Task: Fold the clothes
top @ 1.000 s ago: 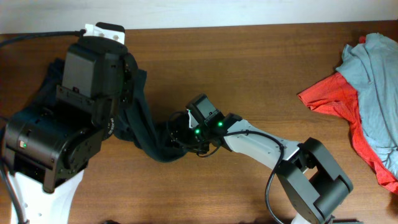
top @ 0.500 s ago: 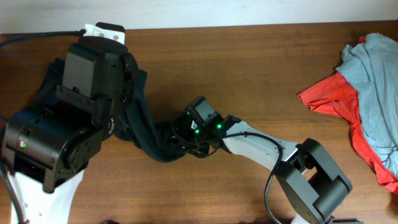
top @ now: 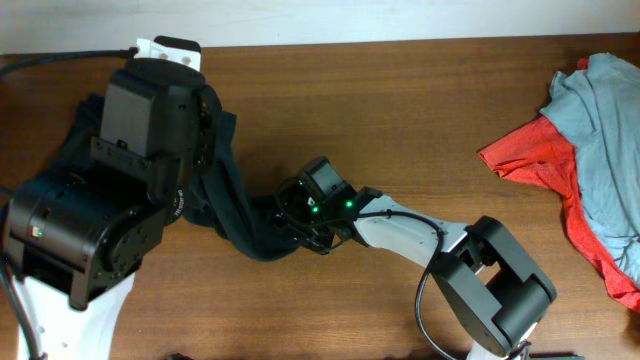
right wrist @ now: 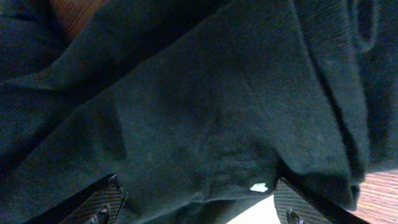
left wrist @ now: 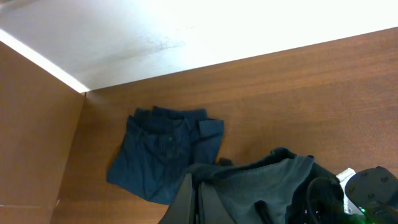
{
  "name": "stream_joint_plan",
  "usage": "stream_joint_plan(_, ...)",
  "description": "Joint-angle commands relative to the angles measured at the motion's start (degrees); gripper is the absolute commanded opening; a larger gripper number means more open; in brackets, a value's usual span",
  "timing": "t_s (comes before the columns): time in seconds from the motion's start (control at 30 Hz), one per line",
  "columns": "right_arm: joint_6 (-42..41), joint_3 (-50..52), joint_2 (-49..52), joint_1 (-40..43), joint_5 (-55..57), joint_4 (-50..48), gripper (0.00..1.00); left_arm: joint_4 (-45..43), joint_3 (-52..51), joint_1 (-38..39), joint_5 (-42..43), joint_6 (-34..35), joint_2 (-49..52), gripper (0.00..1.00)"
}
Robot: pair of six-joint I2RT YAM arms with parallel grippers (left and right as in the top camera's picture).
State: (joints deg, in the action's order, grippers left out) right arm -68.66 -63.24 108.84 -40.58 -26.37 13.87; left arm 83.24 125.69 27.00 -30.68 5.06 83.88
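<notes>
I will spread the dark grey-green garment for folding, so my right gripper grips its lower bunched end next, opposite my left gripper's edge.
A dark grey-green garment (top: 235,205) hangs from my left arm down to the table centre. It also shows in the left wrist view (left wrist: 267,183). My left gripper (left wrist: 198,202) is shut on its upper edge. My right gripper (top: 297,215) is pressed into the garment's lower bunched end. In the right wrist view the dark cloth (right wrist: 186,106) fills the frame, and the right gripper (right wrist: 202,208) has its fingers wide apart with cloth lying between them. A folded blue garment (left wrist: 163,158) lies flat on the table near the back left corner.
A pile of clothes sits at the right edge, with a grey-blue shirt (top: 600,110) over a red-orange one (top: 535,155). The wooden table (top: 400,110) meets a white wall at the back. The left arm's bulky body (top: 110,200) covers the left side.
My right gripper has crept slightly left, deeper into the bunched end of the dark garment. The left arm and the garment it holds have stayed still.
</notes>
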Motion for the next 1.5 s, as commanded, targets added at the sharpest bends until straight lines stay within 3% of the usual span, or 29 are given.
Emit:
stream_joint_plan(0.0,-0.7,0.5,0.6,-0.6,-0.2,0.2,0.83,0.0,0.0,-0.3,-0.4,0.5,-0.3,0.01)
stream_joint_plan(0.13,-0.7,0.5,0.6,-1.1,-5.3,-0.3,0.83,0.0,0.0,-0.3,-0.4,0.5,-0.3,0.01)
stream_joint_plan(0.47,-0.6,0.5,0.6,-1.3,3.8,-3.9,0.85,0.0,0.0,-0.3,-0.4,0.5,-0.3,0.01)
stream_joint_plan(0.67,1.6,0.5,0.6,-1.2,6.1,-3.3,0.54,0.0,0.0,-0.3,-0.4,0.5,-0.3,0.01)
stream_joint_plan(0.73,2.4,0.5,0.6,-1.2,6.1,-2.7,0.49,0.0,0.0,-0.3,-0.4,0.5,-0.3,0.01)
stream_joint_plan(0.9,2.4,0.5,0.6,-1.2,7.1,-0.8,0.49,0.0,0.0,-0.3,-0.4,0.5,-0.3,0.01)
stream_joint_plan(1.0,2.4,0.5,0.7,-1.2,7.6,2.5,0.6,0.0,0.0,-0.3,-0.4,0.5,-0.3,0.01)
stream_joint_plan(1.1,2.4,0.5,1.3,-1.2,7.6,3.8,0.61,0.0,0.0,-0.3,-0.4,0.5,-0.3,0.01)
stream_joint_plan(1.23,2.4,0.5,2.8,-1.2,7.6,3.2,0.48,0.0,0.0,-0.3,-0.4,0.5,-0.3,0.01)
stream_joint_plan(1.3,2.4,0.5,3.0,-1.2,7.6,3.0,0.37,0.0,0.0,-0.3,-0.4,0.5,-0.3,0.01)
stream_joint_plan(1.33,2.4,0.5,3.0,-1.2,7.6,2.9,0.25,0.0,0.0,-0.3,-0.4,0.5,-0.3,0.01)
stream_joint_plan(1.47,4.9,0.5,2.9,-1.2,6.1,1.1,0.1,0.0,0.0,-0.3,-0.4,0.5,-0.3,0.01)
